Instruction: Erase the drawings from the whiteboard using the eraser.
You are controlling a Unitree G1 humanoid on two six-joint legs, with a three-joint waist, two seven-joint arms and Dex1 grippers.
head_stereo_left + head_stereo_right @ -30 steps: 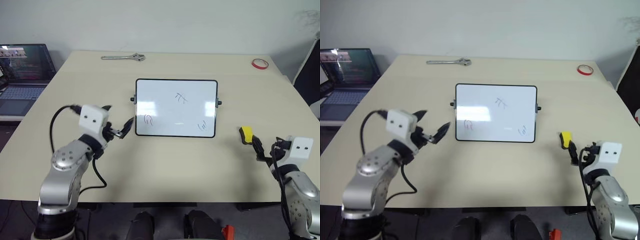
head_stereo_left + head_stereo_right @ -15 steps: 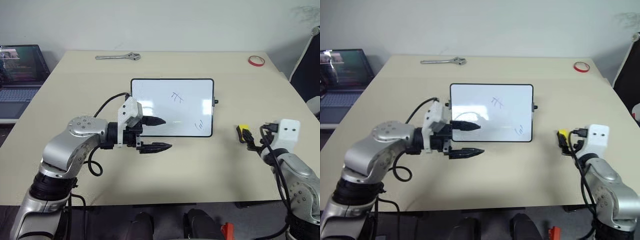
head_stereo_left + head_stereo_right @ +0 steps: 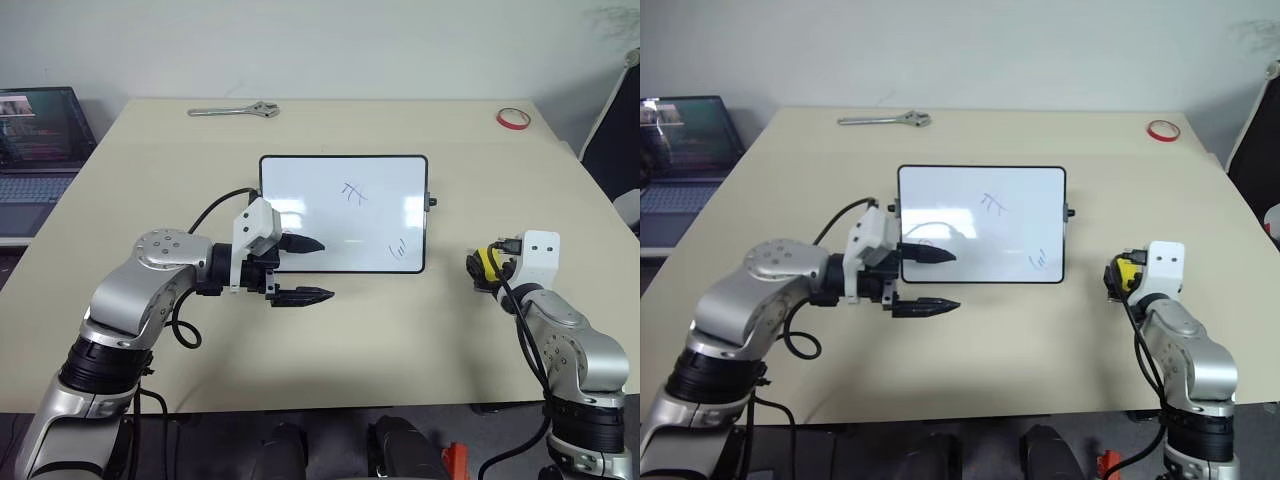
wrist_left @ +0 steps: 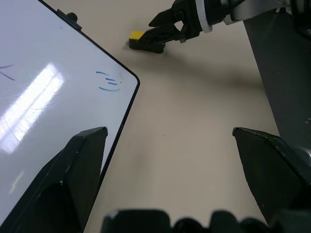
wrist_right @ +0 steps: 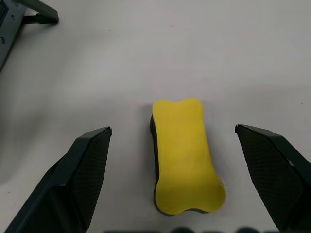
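Note:
I should next wipe the drawings off the whiteboard, so my right gripper should grab the yellow eraser (image 5: 184, 155) by its long sides.
The whiteboard (image 3: 343, 213) stands on a small stand mid-table, black-framed. Two of the drawings show on it: one near the middle (image 3: 354, 192), one at its near right corner (image 3: 397, 250). My left gripper (image 3: 315, 268) is open and points to the right over the board's near left corner, one finger above the board and the other above the table in front of it. The yellow eraser (image 5: 184, 155) lies on the table to the right of the board. My right gripper (image 5: 173, 130) is open, a finger on each side of the eraser without touching it.
A wrench (image 3: 233, 111) lies at the table's far edge and a red tape ring (image 3: 514, 119) at the far right corner. A laptop (image 3: 40, 130) sits on a lower surface to the left. Bare tabletop (image 3: 400, 330) lies in front of the board.
My left gripper has swung right from beside the board to over its near left corner. My right gripper has moved forward until its fingers flank the eraser. The camera shifted slightly.

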